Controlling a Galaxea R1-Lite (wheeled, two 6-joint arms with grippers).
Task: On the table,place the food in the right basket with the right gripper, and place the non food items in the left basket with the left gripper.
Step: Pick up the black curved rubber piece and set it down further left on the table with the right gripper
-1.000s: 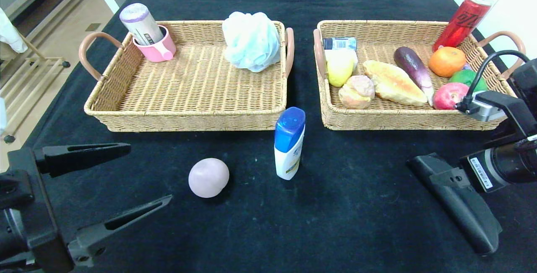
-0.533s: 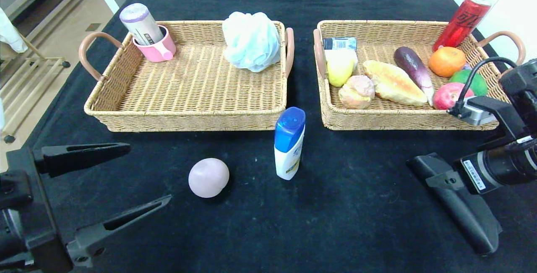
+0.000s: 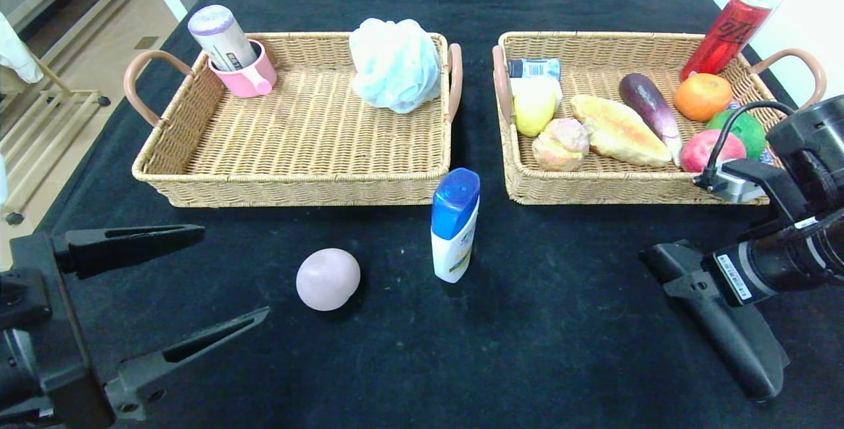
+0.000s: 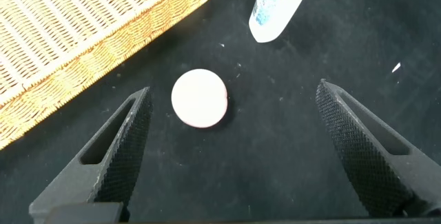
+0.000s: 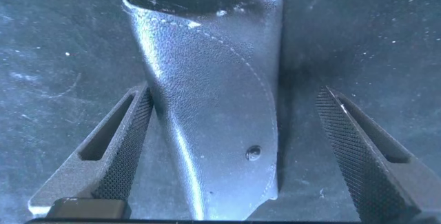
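My right gripper's fingers reach down on either side of the black case on the cloth, so it is time for my right gripper to close now.
A pale pink ball (image 3: 328, 279) and an upright white shampoo bottle with a blue cap (image 3: 455, 225) stand on the black cloth in front of the baskets. My left gripper (image 3: 234, 274) is open at the near left. The ball (image 4: 199, 98) lies just ahead of it, between the lines of its fingers (image 4: 233, 89). A black leather case (image 3: 745, 343) lies at the near right. My right gripper (image 5: 234, 92) hangs open over the case (image 5: 213, 100), one finger on each side.
The left basket (image 3: 297, 182) holds a pink cup with a tube (image 3: 244, 73) and a blue bath puff (image 3: 395, 63). The right basket (image 3: 633, 188) holds bread (image 3: 620, 129), an eggplant (image 3: 649, 106), fruit and a red can (image 3: 725, 33). Bare cloth lies in the near middle.
The right arm has shifted slightly left and toward me over the case. The left arm, ball and bottle have not moved.
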